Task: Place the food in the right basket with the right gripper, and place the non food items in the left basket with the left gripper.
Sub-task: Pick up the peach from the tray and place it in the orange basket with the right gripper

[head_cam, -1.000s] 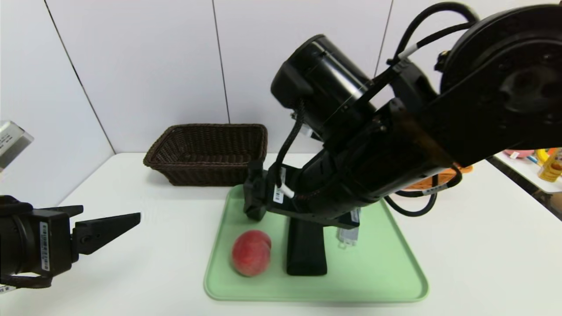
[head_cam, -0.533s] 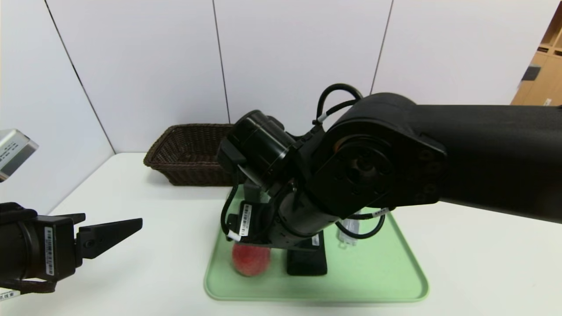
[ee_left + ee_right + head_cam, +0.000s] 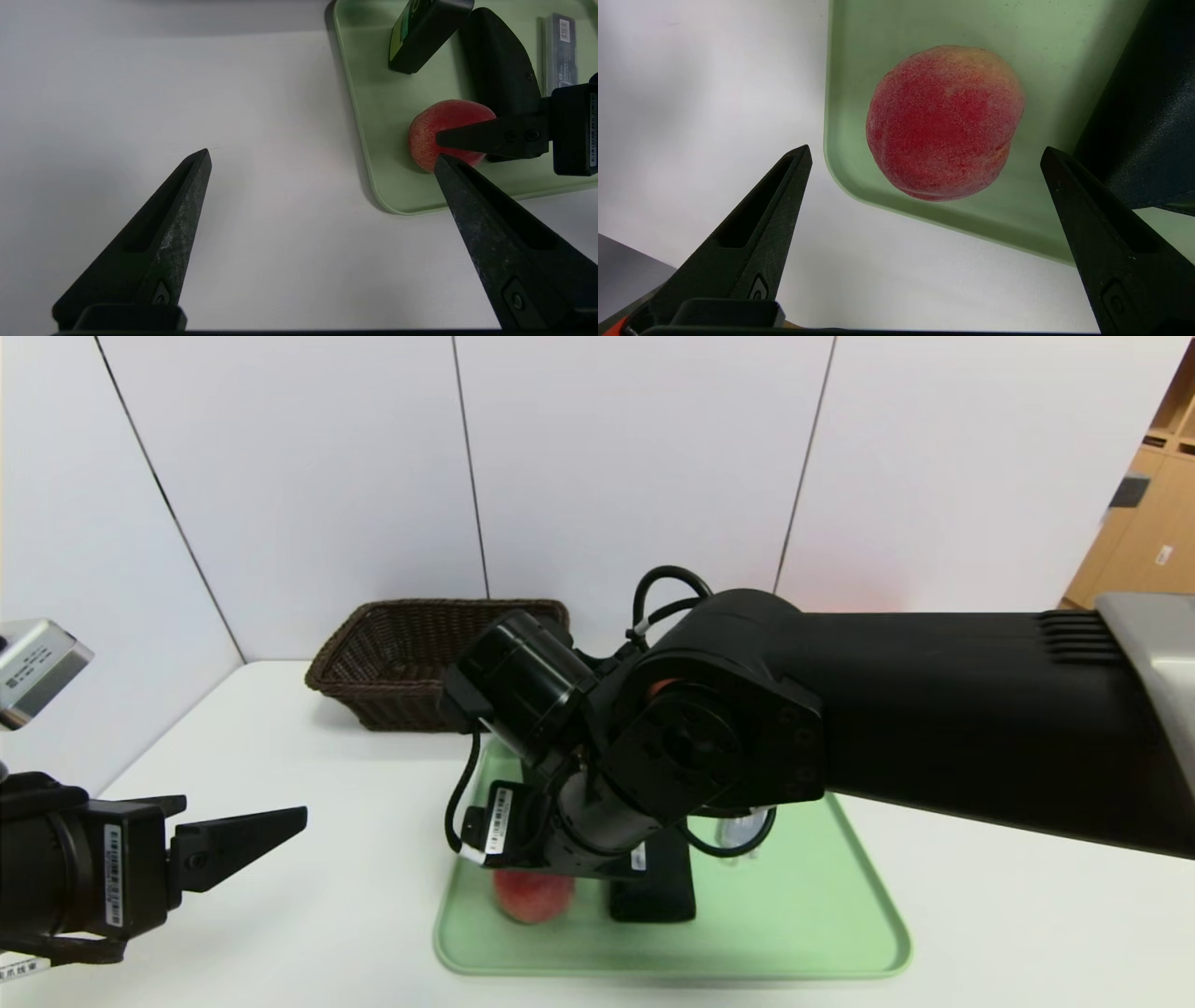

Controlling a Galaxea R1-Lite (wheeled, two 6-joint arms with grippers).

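Observation:
The fingers of my right gripper stop above the peach point(image 3: 943, 121), so closing now would miss it. My right gripper moves down first.
A red-pink peach point(image 3: 943, 121), the food in view, lies at the near left of a green tray point(image 3: 794, 933). My right gripper point(image 3: 924, 150) hangs open just above it, its fingers spread wider than the fruit and not touching it. One right finger point(image 3: 486, 137) crosses the peach point(image 3: 427, 135) in the left wrist view. Of the non food items, a dark box point(image 3: 420, 32), a black pouch point(image 3: 500, 79) and a clear barcoded case point(image 3: 558, 51) lie on the tray. My left gripper point(image 3: 243, 840) waits open and empty over the table, left of the tray. The left basket point(image 3: 439, 663) stands at the back. My right arm hides the right basket.
My bulky right arm point(image 3: 840, 709) reaches across the tray from the right and covers much of its back half in the head view. White table point(image 3: 261, 140) lies between my left gripper and the tray. Wall panels close off the back and left.
My right arm has swung down and toward the tray's near left, bringing its open gripper over the peach. My left gripper has barely moved.

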